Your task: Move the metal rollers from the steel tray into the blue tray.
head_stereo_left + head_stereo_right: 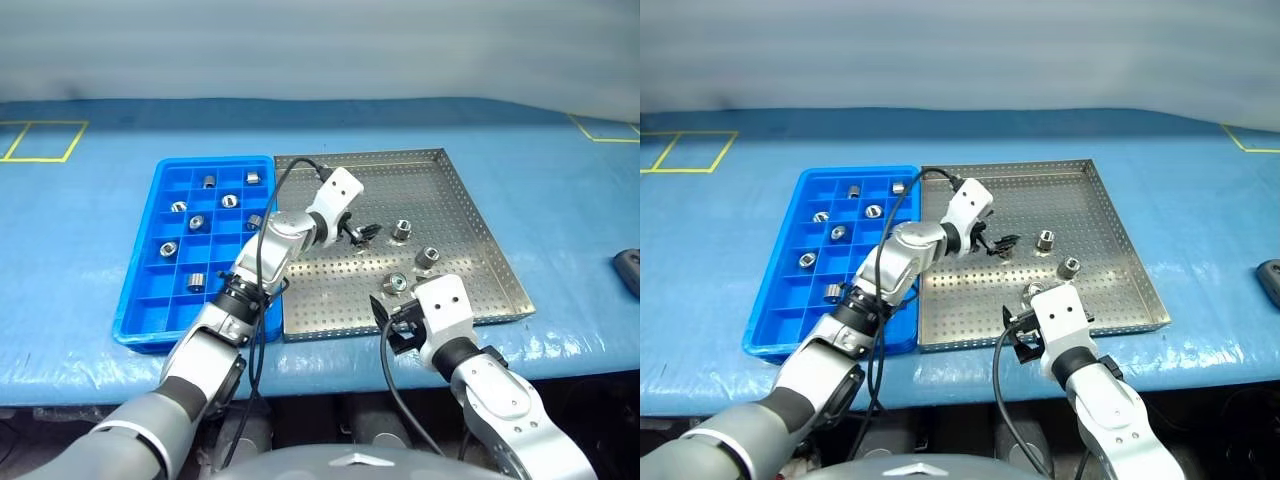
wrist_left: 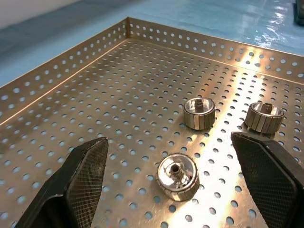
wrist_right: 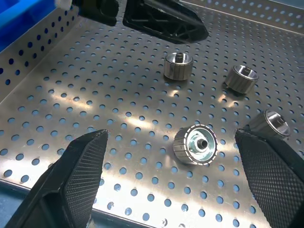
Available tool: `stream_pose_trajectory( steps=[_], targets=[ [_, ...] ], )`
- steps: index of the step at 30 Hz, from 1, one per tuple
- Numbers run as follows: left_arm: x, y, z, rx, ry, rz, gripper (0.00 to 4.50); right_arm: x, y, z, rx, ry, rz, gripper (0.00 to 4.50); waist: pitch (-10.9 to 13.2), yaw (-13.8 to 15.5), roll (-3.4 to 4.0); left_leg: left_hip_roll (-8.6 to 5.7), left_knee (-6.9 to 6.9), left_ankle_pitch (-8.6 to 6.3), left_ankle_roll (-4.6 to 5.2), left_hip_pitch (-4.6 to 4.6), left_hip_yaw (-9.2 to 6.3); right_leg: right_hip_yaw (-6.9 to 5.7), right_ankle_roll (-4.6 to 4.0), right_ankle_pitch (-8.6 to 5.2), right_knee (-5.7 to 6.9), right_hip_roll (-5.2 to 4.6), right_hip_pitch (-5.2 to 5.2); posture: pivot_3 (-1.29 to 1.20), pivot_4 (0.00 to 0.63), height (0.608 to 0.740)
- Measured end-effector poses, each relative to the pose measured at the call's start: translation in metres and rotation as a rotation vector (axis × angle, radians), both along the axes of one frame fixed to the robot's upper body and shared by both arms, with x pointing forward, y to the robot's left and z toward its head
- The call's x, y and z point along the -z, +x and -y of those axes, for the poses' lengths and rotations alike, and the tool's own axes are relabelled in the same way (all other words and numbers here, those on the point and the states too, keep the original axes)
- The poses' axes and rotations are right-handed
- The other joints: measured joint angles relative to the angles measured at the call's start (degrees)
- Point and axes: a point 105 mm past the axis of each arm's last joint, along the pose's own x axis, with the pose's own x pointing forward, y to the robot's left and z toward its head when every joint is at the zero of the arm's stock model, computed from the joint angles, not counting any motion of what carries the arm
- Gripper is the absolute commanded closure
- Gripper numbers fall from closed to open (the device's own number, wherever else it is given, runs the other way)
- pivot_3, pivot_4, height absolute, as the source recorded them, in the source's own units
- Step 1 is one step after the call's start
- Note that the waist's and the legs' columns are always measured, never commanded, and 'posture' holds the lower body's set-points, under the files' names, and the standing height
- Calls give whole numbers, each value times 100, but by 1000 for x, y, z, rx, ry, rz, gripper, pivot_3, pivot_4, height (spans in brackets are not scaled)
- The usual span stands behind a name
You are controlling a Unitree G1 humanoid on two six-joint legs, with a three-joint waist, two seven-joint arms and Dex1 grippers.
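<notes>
The steel tray's perforated bottom shows between my left gripper's fingers and the nearest roller, so my left gripper should first lower about 5 cm, then close on the roller.
The steel tray (image 1: 470, 200) lies on the blue table with the blue tray (image 1: 140, 300) against its left side. Several metal rollers rest on the steel tray's perforated floor, among them one (image 1: 402, 230), a second (image 1: 428, 257) and a third (image 1: 394, 284). Several more rollers sit in compartments of the blue tray, such as one (image 1: 196, 222). My left gripper (image 1: 362, 233) hangs open over the steel tray's middle, just left of the rollers; a roller (image 2: 177, 173) lies between and ahead of its fingers. My right gripper (image 1: 395, 325) stands open at the tray's front rim, facing a roller (image 3: 195, 145).
Yellow tape squares (image 1: 40, 140) mark the blue table cover at the far left and far right. A dark object (image 1: 628, 270) lies at the right edge of the table. The table's front edge runs just before the trays.
</notes>
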Motion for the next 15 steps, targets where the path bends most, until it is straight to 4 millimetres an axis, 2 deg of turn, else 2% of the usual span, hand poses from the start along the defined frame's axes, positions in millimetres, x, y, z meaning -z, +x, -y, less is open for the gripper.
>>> stream_pose_trajectory(
  steps=[9, 12, 15],
  targets=[
    [44, 6, 11, -75, 85, -60, 30, 0, 0, -2, 18, 7, 6, 0, 0, -166, -1, 2, -1, 0, 0, 0, 1, 2, 4, 2, 0, 0, -2, -188, 150, 740],
    [53, 8, 7, -107, 98, -80, 574, 0, 0, -2, 17, 8, 7, 0, 0, -189, -1, 3, -1, 0, 0, 0, 1, 3, 4, 2, 0, 0, -3, -182, 150, 740],
    [53, 11, 4, -125, 99, -74, 1562, -2, 1, -3, 14, 8, 15, 0, 0, -189, -1, 4, -1, 0, 0, 0, 1, 3, 6, 3, 0, -1, -2, -172, 150, 740]
  ],
)
